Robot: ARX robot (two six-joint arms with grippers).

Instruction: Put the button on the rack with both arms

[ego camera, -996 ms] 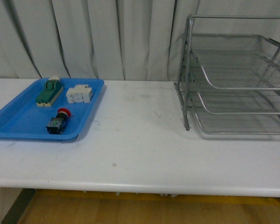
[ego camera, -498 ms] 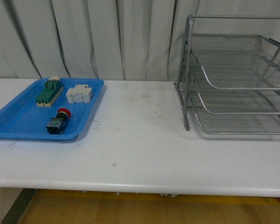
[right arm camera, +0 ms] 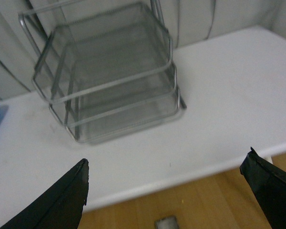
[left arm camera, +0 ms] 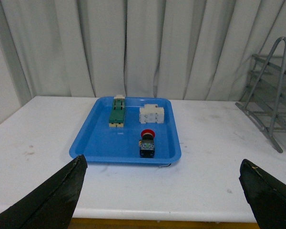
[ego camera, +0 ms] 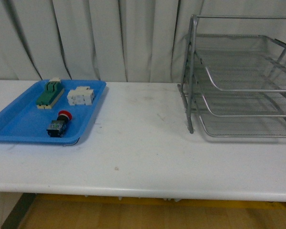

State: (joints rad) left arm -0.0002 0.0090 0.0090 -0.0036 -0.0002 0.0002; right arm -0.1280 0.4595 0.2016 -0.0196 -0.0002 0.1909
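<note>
My right gripper will next slide out a shelf for the button, so it needs to grab the rack's middle basket by its wire front rim.
The button [ego camera: 60,122], red cap on a dark body, lies on its side in the blue tray [ego camera: 19,124] at the left of the table; it also shows in the left wrist view [left arm camera: 147,142]. The silver wire rack [ego camera: 238,76] stands at the right and shows in the right wrist view [right arm camera: 109,71]. My left gripper [left arm camera: 164,193] is open and empty, back from the tray near the table's front edge. My right gripper [right arm camera: 167,193] is open and empty over the front edge, short of the rack. Neither arm shows in the front view.
In the blue tray [left arm camera: 100,143] also lie a green-and-cream component [ego camera: 50,93] and a white terminal block [ego camera: 81,96]. The white table [ego camera: 143,143] runs between tray and rack. A grey curtain [ego camera: 109,38] hangs behind. Wooden floor [right arm camera: 190,200] lies below the front edge.
</note>
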